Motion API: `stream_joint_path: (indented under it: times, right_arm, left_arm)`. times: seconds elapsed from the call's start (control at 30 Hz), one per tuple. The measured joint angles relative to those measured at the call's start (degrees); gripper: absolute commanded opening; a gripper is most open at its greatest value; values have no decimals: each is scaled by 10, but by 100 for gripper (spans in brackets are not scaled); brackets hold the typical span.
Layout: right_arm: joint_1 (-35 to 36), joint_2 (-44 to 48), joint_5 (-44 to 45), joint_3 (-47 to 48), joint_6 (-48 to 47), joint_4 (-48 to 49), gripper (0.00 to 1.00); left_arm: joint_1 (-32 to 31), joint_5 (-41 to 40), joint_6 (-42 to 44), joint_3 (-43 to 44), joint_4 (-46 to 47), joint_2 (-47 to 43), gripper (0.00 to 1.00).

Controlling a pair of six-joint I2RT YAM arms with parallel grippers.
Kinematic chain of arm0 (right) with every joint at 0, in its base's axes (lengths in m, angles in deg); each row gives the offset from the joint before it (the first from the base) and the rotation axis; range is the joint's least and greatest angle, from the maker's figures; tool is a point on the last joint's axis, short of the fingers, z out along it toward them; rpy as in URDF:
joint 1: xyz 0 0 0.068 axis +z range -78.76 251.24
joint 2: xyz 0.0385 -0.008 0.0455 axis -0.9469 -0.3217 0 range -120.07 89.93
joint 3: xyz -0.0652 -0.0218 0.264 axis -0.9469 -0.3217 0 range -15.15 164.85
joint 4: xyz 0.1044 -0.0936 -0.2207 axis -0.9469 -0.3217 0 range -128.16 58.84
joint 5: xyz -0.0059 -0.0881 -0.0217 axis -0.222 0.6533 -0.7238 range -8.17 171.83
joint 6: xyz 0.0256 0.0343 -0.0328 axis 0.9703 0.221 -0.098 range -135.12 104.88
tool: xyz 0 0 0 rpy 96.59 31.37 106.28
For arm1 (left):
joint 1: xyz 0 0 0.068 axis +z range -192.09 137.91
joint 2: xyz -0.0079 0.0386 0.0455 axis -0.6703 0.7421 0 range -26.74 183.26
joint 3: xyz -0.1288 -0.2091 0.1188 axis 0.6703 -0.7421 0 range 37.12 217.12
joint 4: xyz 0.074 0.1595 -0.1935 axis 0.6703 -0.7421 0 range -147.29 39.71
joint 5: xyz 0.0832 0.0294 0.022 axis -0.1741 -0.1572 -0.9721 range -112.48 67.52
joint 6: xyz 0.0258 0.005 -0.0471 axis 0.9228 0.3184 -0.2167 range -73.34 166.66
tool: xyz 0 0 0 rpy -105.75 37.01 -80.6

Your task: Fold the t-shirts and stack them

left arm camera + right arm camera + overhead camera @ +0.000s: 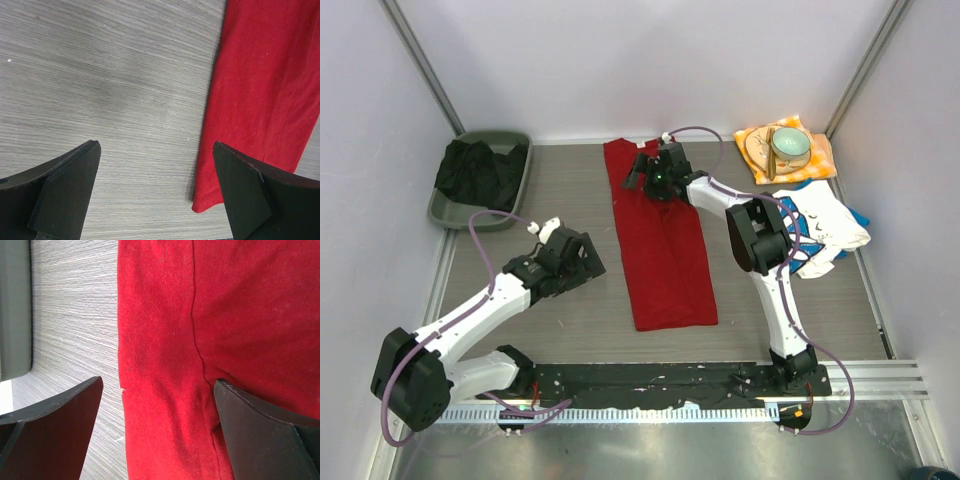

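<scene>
The left gripper will next take the red t-shirt's near hemmed corner (641, 323) (201, 202) to fold the t-shirt, and the t-shirt's other corner is left for the right gripper.
The red t-shirt (660, 250) lies folded into a long narrow strip down the middle of the table. My right gripper (642, 172) hovers open over its far end. In the right wrist view the red t-shirt (215, 315) fills the space under the right gripper (157, 432), with its left edge and a fold seam between the jaws. My left gripper (588, 258) stands open just left of the strip. In the left wrist view the left gripper (156, 192) is over bare table, beside the red t-shirt (265, 90) and its hemmed corner. The white printed t-shirt (820, 228) lies crumpled at the right.
A green tray (450, 205) holding dark cloth sits at the back left, and the tray's wall (15, 305) shows in the right wrist view. An orange-yellow cloth (820, 160) with a bowl (788, 146) lies at the back right. Walls enclose the table on three sides.
</scene>
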Motion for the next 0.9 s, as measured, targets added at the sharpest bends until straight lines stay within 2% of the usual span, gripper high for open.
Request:
stream_joint_path:
  times: [0.13, 0.27, 0.37, 0.53, 0.73, 0.9]
  right_arm:
    - [8, 3, 26, 2, -2, -12, 100]
    - [9, 50, 65, -36, -13, -38, 100]
    - [9, 115, 92, -80, -26, -64, 100]
    - [9, 268, 186, -139, -60, -108, 100]
    - [9, 457, 290, -282, -94, -147, 99]
    - [9, 523, 322, -402, -101, -181, 97]
  left_arm:
    - [0, 19, -6, -30, 32, 0, 100]
    - [-8, 29, -7, -66, 63, 7, 100]
    - [-26, 35, -13, -83, 82, 26, 100]
    - [-98, 33, -38, -90, 112, 61, 100]
    - [-178, 20, -82, -84, 148, 94, 98]
    - [-238, 2, -123, -75, 169, 114, 95]
